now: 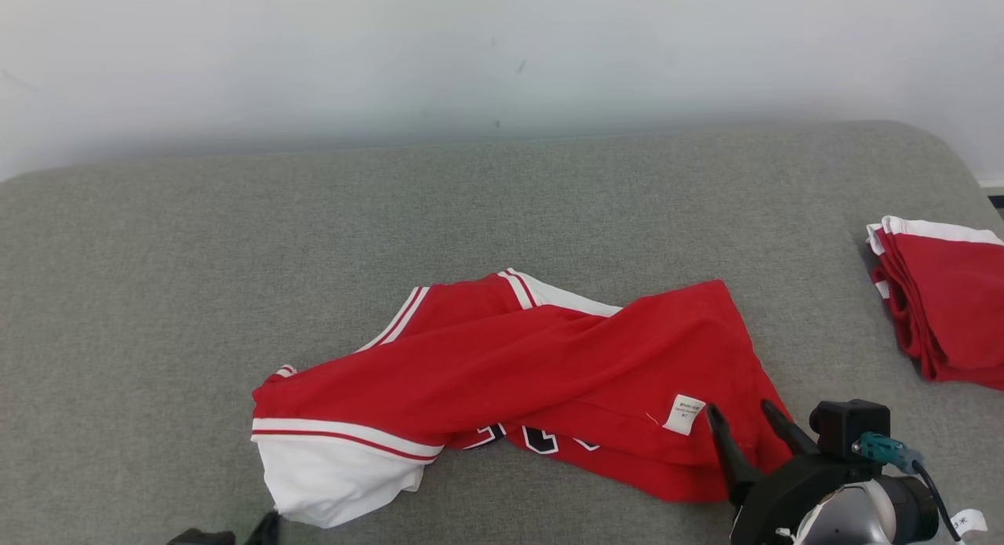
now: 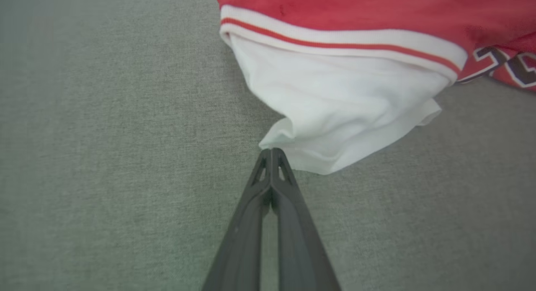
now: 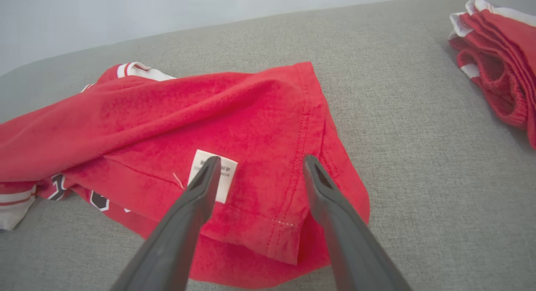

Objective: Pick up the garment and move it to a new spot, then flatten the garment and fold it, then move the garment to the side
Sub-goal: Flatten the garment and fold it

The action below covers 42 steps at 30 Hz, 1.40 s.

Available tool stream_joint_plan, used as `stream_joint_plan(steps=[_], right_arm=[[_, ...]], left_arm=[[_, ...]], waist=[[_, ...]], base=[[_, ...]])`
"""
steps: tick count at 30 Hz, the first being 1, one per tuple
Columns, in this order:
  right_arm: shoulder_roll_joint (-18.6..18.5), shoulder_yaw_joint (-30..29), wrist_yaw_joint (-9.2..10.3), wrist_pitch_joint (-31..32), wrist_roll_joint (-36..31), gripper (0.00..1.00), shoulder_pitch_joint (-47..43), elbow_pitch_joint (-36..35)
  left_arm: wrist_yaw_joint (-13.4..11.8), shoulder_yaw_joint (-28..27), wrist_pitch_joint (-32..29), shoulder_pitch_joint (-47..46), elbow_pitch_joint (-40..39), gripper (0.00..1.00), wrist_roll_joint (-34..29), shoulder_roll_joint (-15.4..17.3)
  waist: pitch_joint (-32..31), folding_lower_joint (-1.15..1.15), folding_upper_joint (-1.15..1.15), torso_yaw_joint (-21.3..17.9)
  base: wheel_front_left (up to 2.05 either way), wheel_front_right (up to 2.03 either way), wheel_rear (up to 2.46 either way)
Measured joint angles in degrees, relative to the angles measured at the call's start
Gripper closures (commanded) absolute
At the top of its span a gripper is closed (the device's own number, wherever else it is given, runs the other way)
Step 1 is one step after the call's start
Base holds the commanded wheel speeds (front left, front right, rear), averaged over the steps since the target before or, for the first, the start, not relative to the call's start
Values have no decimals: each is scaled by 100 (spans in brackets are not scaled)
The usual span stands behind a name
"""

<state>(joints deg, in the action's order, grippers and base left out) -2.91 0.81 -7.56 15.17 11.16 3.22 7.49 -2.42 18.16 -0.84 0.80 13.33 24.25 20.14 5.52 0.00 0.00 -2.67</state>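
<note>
I will next use my right gripper to grab the red garment's hem beside the white label, so that I can move the garment and flatten it.
A red garment (image 1: 549, 357) with white sleeves and striped trim lies crumpled across the middle of the grey cushion (image 1: 235, 239). In the left wrist view, my left gripper (image 2: 272, 152) is shut, its tips pinching the near corner of the white sleeve (image 2: 335, 111). It shows as dark tips at the sleeve's lower edge in the head view, left gripper (image 1: 271, 520). My right gripper (image 1: 740, 408) stands open just above the garment's right red hem, its fingers either side of the hem seam beside the white label (image 3: 224, 167), right gripper (image 3: 261, 159).
A folded pile of red and white garments (image 1: 949, 302) lies at the cushion's right edge, also seen as the pile (image 3: 498, 60) in the right wrist view. A pale wall (image 1: 502, 51) rises behind the cushion. Bare grey cushion stretches to the left and back.
</note>
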Motion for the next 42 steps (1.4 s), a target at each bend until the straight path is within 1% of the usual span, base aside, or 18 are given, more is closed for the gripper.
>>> stream_joint_plan(steps=[1, 2, 3, 9, 11, 15, 16, 17, 18, 19, 20, 21, 22, 24, 29, 32, 38, 42], right_arm=[[1, -12, 0, 56, 1, 0, -19, -73], [3, -16, 0, 100, 4, 0, -43, -134], [4, -22, 0, 134, 18, 0, -80, -183], [5, 22, 0, 246, 116, 0, -172, -315], [2, 31, 0, 247, 153, 0, -186, -338], [3, 40, 0, 238, 187, 0, -186, -379], [3, 42, 0, 229, 188, 0, -185, -381], [2, 40, 0, 220, 188, 0, -186, -379], [3, 40, 0, 208, 190, 0, -185, -378], [2, 42, 0, 197, 197, 0, -185, -376], [2, 44, 0, 197, 201, 0, -185, -369], [2, 52, 0, 196, 211, 0, -183, -363], [3, 68, 0, 196, 223, 0, -180, -350], [3, 91, 0, 192, 243, 0, -171, -335], [3, 88, 0, 169, 245, 0, -125, -321], [2, 32, 0, 168, 244, 0, -129, -315], [2, 48, 0, 182, 243, 0, -140, -315], [2, 83, 0, 196, 242, 0, -130, -325]], left_arm=[[-64, -29, 12, 12, -13, 100, -18, 18], [-86, -53, 40, 14, -35, 88, -42, 48], [-73, -58, 64, 14, -70, 0, -47, 85], [448, 233, -2, -201, -133, 0, -103, 296], [489, 254, -47, -372, -87, 0, -118, 323], [448, 186, -74, -688, 58, 0, -116, 322], [424, 135, -66, -754, 81, 13, -86, 307], [368, 102, -49, -822, 112, 52, -81, 291], [325, 91, -48, -892, 144, 60, -104, 294], [283, 86, -51, -967, 196, 61, -124, 294], [235, 85, -54, -1049, 264, 51, -156, 292], [193, 86, -60, -1133, 348, 21, -197, 291], [159, 78, -89, -1214, 460, 0, -235, 283], [86, 89, -197, -1307, 649, 0, -249, 243], [71, 70, -194, -1393, 815, 0, -158, 142], [225, 125, -229, -1355, 947, 0, -65, 189], [302, 132, -174, -1252, 1038, 0, -11, 272], [453, 226, -125, -1276, 1135, 0, -19, 321]], waist=[[-5, 0, 0, 9], [-10, 0, 0, 17], [-14, 0, 0, 23], [9, 0, 0, 11], [34, 0, 0, -12], [105, 0, 0, -59], [121, 0, 0, -72], [136, 0, 0, -83], [149, 0, 0, -94], [161, 0, 0, -104], [170, 0, 0, -113], [177, 0, 0, -122], [180, 0, 0, -132], [183, 0, 0, -152], [182, 0, 0, -176], [179, 0, 0, -158], [181, 0, 0, -106], [219, 0, 0, -92]], base=[[0, 0, 0], [0, 0, 0], [0, 0, 0], [0, 0, 0], [0, 0, 0], [0, 0, 0], [0, 0, 0], [0, 0, 0], [0, 0, 0], [0, 0, 0], [0, 0, 0], [0, 0, 0], [0, 0, 0], [0, 0, 0], [0, 0, 0], [0, 0, 0], [0, 0, 0], [0, 0, 0]])
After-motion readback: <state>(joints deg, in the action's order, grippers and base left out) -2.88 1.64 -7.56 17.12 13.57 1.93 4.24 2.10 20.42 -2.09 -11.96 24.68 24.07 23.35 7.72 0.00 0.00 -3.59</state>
